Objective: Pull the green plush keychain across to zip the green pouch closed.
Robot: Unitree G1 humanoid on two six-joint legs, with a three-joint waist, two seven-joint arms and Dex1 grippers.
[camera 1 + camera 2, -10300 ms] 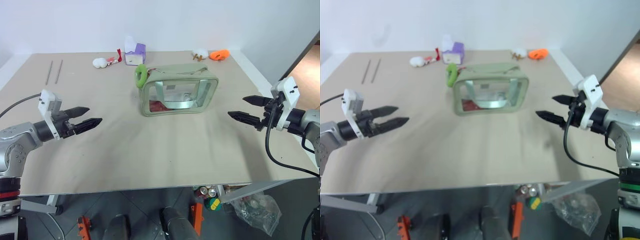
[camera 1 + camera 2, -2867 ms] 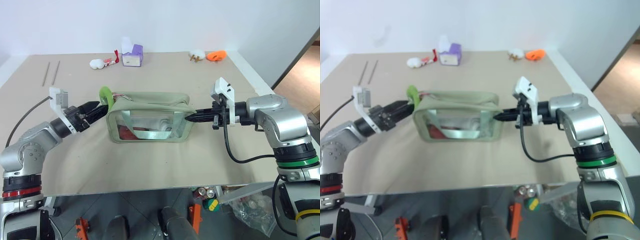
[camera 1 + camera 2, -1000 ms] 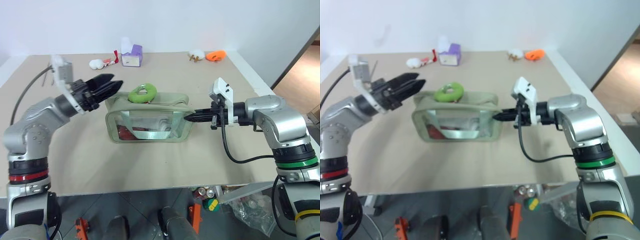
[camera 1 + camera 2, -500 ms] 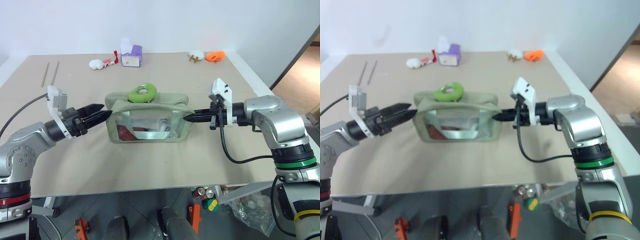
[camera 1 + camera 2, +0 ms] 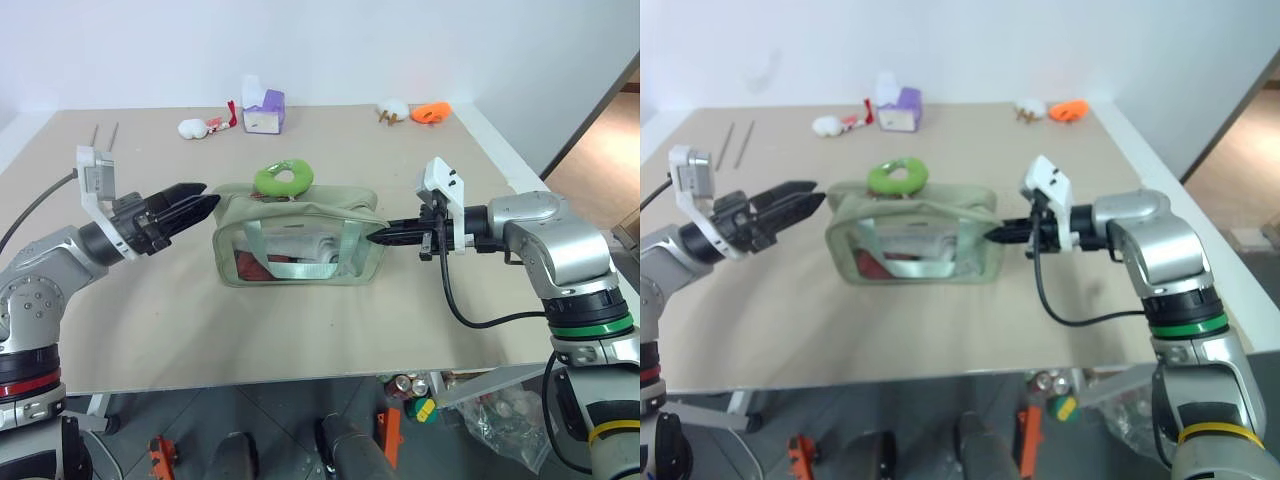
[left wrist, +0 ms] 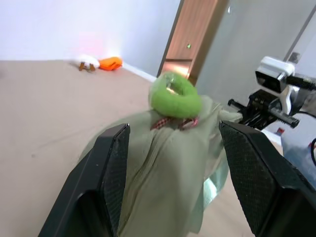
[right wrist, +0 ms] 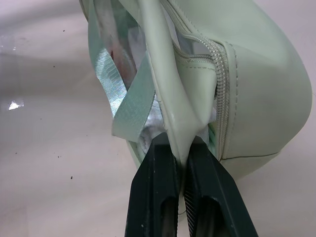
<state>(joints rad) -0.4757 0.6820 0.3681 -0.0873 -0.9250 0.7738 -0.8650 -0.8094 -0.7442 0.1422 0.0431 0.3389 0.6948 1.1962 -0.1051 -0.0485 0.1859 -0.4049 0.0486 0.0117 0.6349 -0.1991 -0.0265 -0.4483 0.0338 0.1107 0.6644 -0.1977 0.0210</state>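
Observation:
The left gripper will next grab the pouch by the fabric corner (image 5: 226, 222) between its zipper and clear window, because the pouch's body (image 5: 300, 235) bulges wide and soft.
The green pouch (image 5: 295, 238) sits mid-table, its zipper running along the top. The green plush keychain (image 5: 282, 179) lies on the pouch's top, toward its left half, and also shows ahead of the left fingers (image 6: 175, 95). My left gripper (image 5: 205, 200) hovers open just left of the pouch's left end, a little above the table, holding nothing. My right gripper (image 5: 378, 237) is shut on the pouch's right end, pinching a fold of fabric beside the zipper (image 7: 180, 148).
At the table's far edge stand a purple-and-white box (image 5: 266, 108), a white plush (image 5: 195, 127), a small white item (image 5: 393, 107) and an orange object (image 5: 437, 110). Two thin rods (image 5: 105, 133) lie at the far left. The table's front edge (image 5: 300, 375) is near.
The left gripper dropped from above the pouch to its left end, then rose a little and drew back left. The keychain also moved; the pouch and right gripper stayed put.

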